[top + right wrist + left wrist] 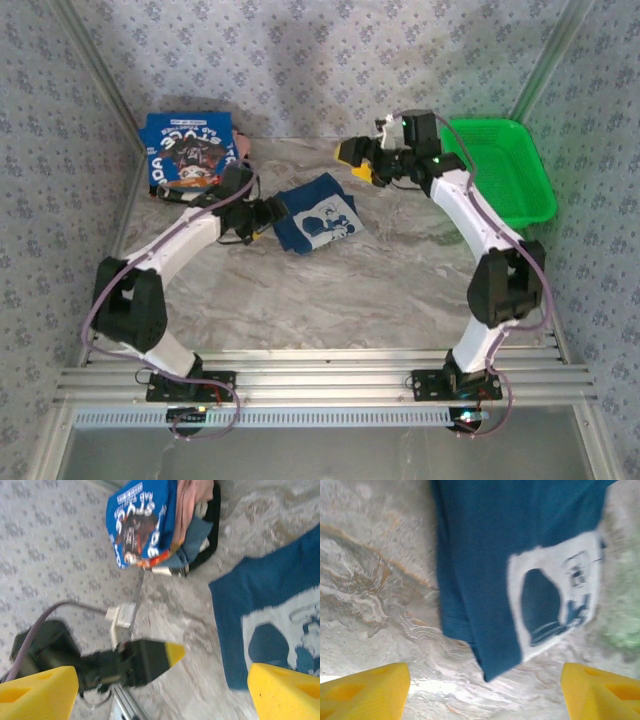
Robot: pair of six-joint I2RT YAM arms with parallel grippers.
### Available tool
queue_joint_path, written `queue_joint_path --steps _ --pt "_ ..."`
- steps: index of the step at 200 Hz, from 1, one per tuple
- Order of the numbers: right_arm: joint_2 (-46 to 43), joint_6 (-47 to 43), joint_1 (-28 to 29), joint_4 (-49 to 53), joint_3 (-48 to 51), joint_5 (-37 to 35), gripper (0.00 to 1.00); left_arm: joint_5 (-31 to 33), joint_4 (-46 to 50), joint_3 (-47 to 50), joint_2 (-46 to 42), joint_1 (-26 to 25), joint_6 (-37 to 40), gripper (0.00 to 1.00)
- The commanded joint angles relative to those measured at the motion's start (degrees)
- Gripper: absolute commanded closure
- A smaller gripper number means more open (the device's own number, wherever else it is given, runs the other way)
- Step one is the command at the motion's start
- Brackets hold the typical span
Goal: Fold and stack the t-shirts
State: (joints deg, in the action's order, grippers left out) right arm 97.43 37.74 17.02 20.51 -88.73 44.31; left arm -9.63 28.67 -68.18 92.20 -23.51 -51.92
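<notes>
The left gripper grabs the folded navy t-shirt's plain edge nearest the pile, beside the print, next, to stack the t-shirt.
A dark navy t-shirt (318, 218) with a pale square print lies folded on the marble table, also seen from the left wrist (485, 570) and the right wrist (270, 605). A brighter blue t-shirt (188, 150) with white lettering rests folded at the back left (142, 520). My left gripper (268, 218) sits just left of the navy shirt, open, its yellow fingers spread wide (485, 692) with nothing between them. My right gripper (355, 161) hovers behind the navy shirt, open and holding nothing (162, 695).
A green mesh basket (505, 170) stands at the back right. The brighter blue shirt lies on a small pile with pink cloth (192, 500) beneath it. Patterned walls close in the back and sides. Bare marble (330, 300) stretches in front of the navy shirt.
</notes>
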Motion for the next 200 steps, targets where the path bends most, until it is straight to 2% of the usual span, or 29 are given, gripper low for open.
queue_joint_path --steps 1,49,92,137,151,174,200 --pt "-3.73 -4.67 1.65 4.6 7.55 -0.5 0.09 6.16 -0.11 -1.64 3.2 -2.32 -1.77 0.21" --pt "-15.04 -4.6 3.01 5.55 18.97 0.42 0.08 9.16 -0.95 -7.8 13.97 -4.8 -3.68 0.22" --pt "-22.11 -5.42 2.32 8.55 22.57 2.0 0.08 9.01 -3.27 -14.15 22.2 -5.47 -5.29 0.23" --pt "-25.38 -5.92 -0.42 10.93 24.03 4.62 0.07 8.13 1.17 -22.22 31.69 -6.53 -4.97 0.31" --pt "-26.26 -6.11 -1.52 11.56 24.18 5.37 0.07 8.19 2.76 -24.49 33.73 -6.9 -3.89 0.38" --pt "-27.41 -6.53 -3.11 12.68 24.16 6.27 0.07 9.46 7.4 -28.65 36.4 -7.7 -0.89 0.65" --pt "-28.15 -7.05 -5.0 13.38 24.29 7.64 0.07 11.59 11.04 -30.84 37.17 -8.0 3.0 0.86"
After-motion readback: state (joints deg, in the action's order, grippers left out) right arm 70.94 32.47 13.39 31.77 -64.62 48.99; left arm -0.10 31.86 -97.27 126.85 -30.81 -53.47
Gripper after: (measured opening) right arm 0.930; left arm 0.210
